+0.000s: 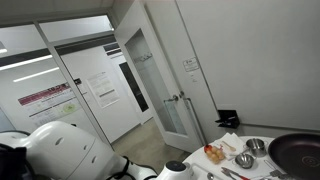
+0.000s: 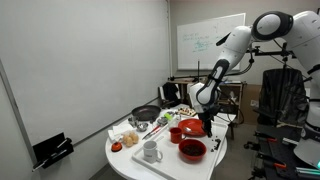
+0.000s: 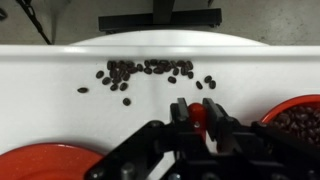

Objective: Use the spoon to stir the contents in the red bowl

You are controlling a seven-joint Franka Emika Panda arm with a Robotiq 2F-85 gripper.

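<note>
The red spoon is still above the white table and would drop between the red bowls, so it is too early to open my gripper now. I should lower the spoon about 7 cm and move it about 3 cm outward first.
In the wrist view my gripper [image 3: 197,106] is shut on a red spoon [image 3: 198,116], whose handle shows between the two fingers. It hangs over the white table [image 3: 60,70]. A red bowl [image 3: 300,122] with dark contents lies just to the right of the gripper, cut off by the frame edge. A red plate [image 3: 40,163] sits at the lower left. In an exterior view the gripper [image 2: 206,120] hangs low over the table among red dishes [image 2: 192,150]. The spoon's bowl end is hidden.
Loose coffee beans [image 3: 150,72] are scattered on the table ahead of the gripper. A white mug [image 2: 150,152] and a black pan [image 2: 146,114] stand on the round table. The pan [image 1: 295,150] and small metal bowls [image 1: 245,160] also show in an exterior view.
</note>
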